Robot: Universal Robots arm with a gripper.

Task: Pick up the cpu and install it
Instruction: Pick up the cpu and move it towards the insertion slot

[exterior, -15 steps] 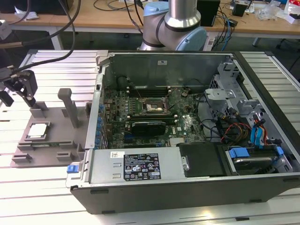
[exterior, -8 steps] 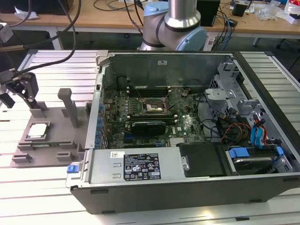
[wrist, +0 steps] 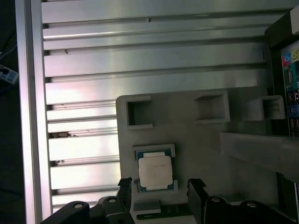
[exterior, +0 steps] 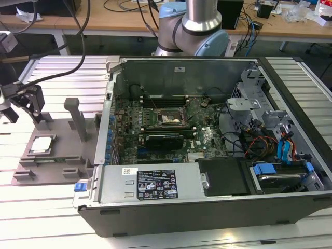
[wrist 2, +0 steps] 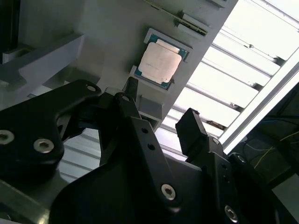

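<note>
The cpu has open side edges, and my gripper should grab it by them next, because raised brackets of the holder (wrist: 154, 148) hug the ends of the cpu (wrist: 155, 171).
The cpu (exterior: 41, 144), a small square chip with a dull silver top, lies flat in a recess of the grey holder plate (exterior: 62, 155) at the exterior view's left. My gripper (exterior: 24, 113) hangs above and a little behind it, open, nothing between its black fingers. In both wrist views the cpu (wrist 2: 160, 63) (wrist: 155, 171) sits just beyond the spread fingertips (wrist 2: 189, 123) (wrist: 196, 189), apart from them. The motherboard socket (exterior: 168, 118) lies open inside the computer case.
The open computer case (exterior: 207, 171) fills the middle and the exterior view's right, with cables and drive bays inside. A grey upright post (exterior: 78, 118) stands on the holder plate near the case wall. The robot's base (exterior: 192, 26) is behind the case. Slatted aluminium table (wrist: 140, 60) surrounds the plate.
</note>
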